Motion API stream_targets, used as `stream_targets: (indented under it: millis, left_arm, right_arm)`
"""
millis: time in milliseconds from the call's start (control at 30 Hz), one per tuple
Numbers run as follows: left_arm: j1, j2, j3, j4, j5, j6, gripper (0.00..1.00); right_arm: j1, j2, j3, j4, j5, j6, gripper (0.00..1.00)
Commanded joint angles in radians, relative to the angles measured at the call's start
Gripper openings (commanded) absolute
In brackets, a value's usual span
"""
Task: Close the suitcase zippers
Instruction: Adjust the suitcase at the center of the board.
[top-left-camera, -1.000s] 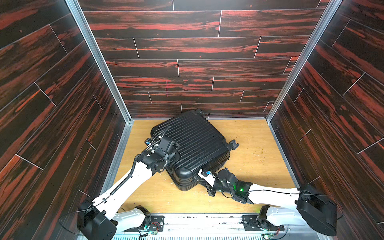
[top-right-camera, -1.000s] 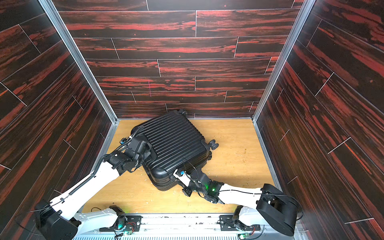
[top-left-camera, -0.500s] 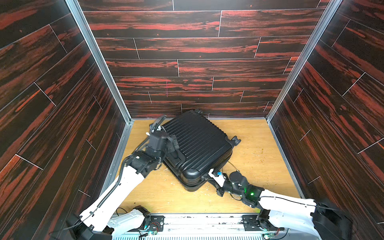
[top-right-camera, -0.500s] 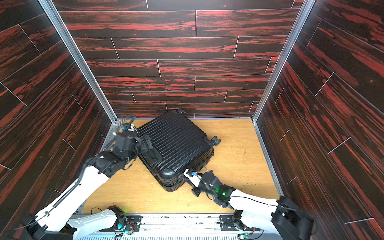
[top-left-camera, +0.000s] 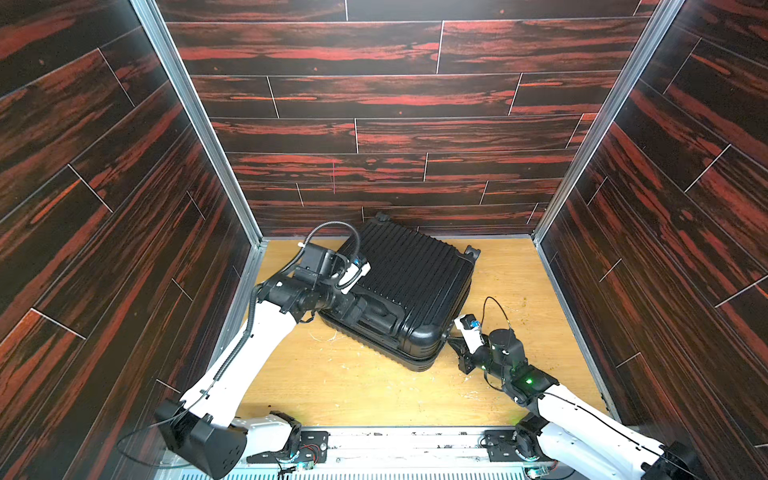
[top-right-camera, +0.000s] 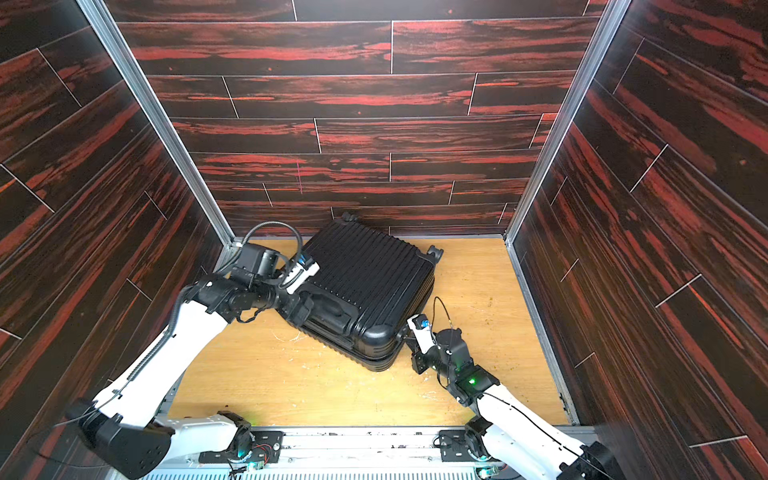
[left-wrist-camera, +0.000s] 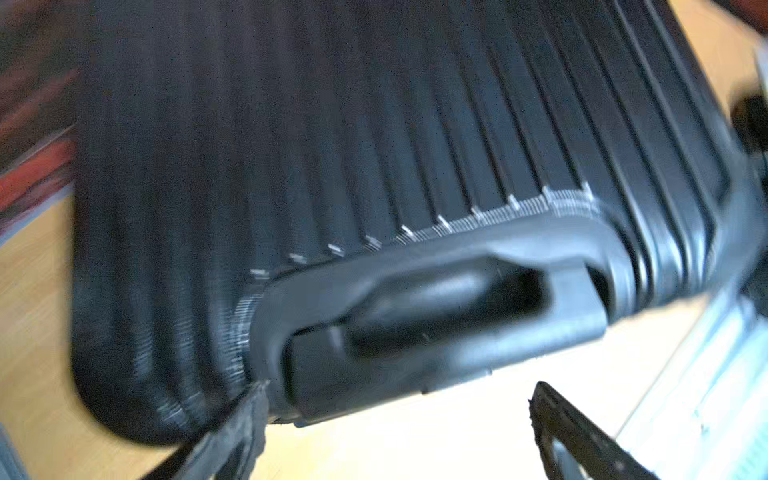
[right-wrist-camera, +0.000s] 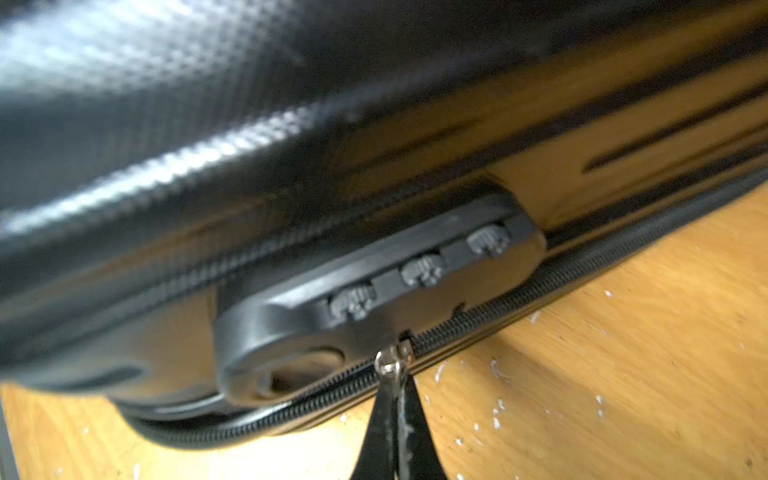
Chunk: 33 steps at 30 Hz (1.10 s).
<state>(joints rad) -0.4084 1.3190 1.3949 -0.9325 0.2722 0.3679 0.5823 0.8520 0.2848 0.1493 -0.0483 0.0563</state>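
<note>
Next, my left gripper grabs the suitcase's recessed side handle, across its bar, to turn the suitcase while my right gripper closes the zipper.
The black ribbed suitcase (top-left-camera: 415, 274) (top-right-camera: 370, 270) lies flat and turned askew on the wooden floor, both shell halves together. My left gripper (top-left-camera: 355, 305) (top-right-camera: 302, 307) (left-wrist-camera: 397, 397) is open beside the recessed side handle (left-wrist-camera: 436, 307), its jaws spread wide with only floor between them. My right gripper (top-left-camera: 450, 337) (top-right-camera: 405, 332) (right-wrist-camera: 395, 384) is shut on a small metallic zipper pull (right-wrist-camera: 390, 363). That pull sits on the black zipper track (right-wrist-camera: 540, 282) just below the combination lock (right-wrist-camera: 374, 286), at the suitcase's near right corner.
Dark red plank walls (top-left-camera: 374, 137) close in the back and both sides; the suitcase's far corner with a caster wheel (top-left-camera: 381, 217) is almost at the back wall. Another wheel (top-left-camera: 471, 251) sticks out on the right. Bare floor (top-left-camera: 353, 386) lies in front.
The suitcase has turned and slid toward the back right. My left gripper has spread its jaws and moved round to the side handle. My right gripper, still shut, has moved right with the pull.
</note>
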Motion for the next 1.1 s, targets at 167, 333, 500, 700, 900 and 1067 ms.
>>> stream_targets:
  millis: [167,333,500,700,900,1067]
  left_arm:
    - [-0.017,0.080,0.043,-0.102,0.158,0.404,0.97]
    - [-0.028,0.129,0.056,-0.126,0.216,0.602,0.92]
    - [-0.040,0.217,0.110,-0.178,0.207,0.676,0.85]
    - [-0.063,0.304,0.149,-0.220,0.187,0.738,0.77]
    - [-0.105,0.345,0.146,-0.207,0.120,0.736,0.72]
    - [-0.134,0.358,0.153,-0.243,0.078,0.720,0.61]
  right_arm:
    - [-0.020,0.011,0.023,0.062,-0.024,0.037,0.00]
    - [-0.023,0.019,0.027,0.066,-0.036,0.042,0.00]
    - [-0.024,0.025,0.025,0.071,-0.051,0.048,0.00]
    - [-0.025,0.033,0.027,0.073,-0.064,0.046,0.00]
    - [-0.024,0.052,0.039,0.069,-0.090,0.029,0.00]
    - [-0.024,0.073,0.056,0.051,-0.108,0.020,0.00]
